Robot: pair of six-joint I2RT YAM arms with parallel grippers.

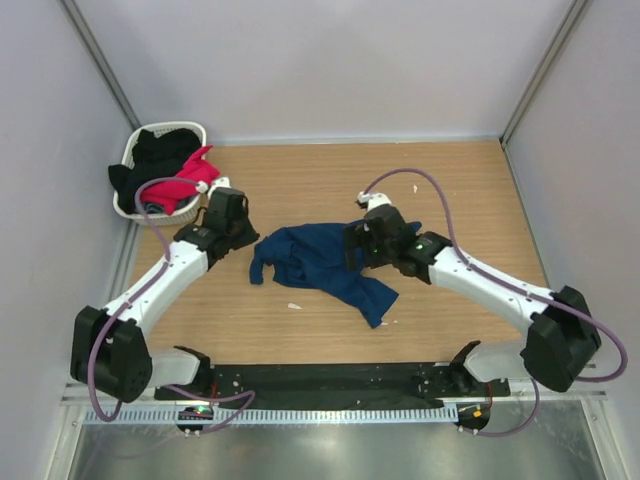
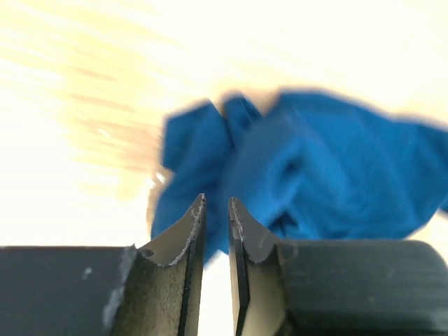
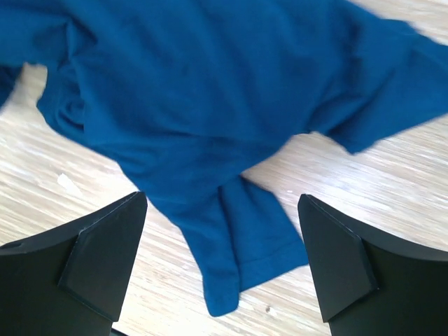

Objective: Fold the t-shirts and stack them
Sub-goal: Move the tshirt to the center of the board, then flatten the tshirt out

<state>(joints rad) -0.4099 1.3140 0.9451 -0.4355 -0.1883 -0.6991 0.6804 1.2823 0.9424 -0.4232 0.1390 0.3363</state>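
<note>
Next, my right gripper grabs the navy blue t-shirt where the trailing sleeve meets the t-shirt's body, to stretch the t-shirt open for folding.
A navy blue t-shirt lies crumpled in the middle of the wooden table, one sleeve trailing toward the near right. My left gripper hovers just left of it; in the left wrist view the left gripper has its jaws parted by a narrow gap with nothing between them, and the shirt lies ahead. My right gripper is over the shirt's right part. In the right wrist view the right gripper stands wide open above the shirt's sleeve. A pink t-shirt and a black t-shirt sit in the basket.
The white woven basket stands in the far left corner against the wall. Pale walls close off the table on the left, back and right. A small white scrap lies near the shirt's front edge. A black rail runs along the near edge.
</note>
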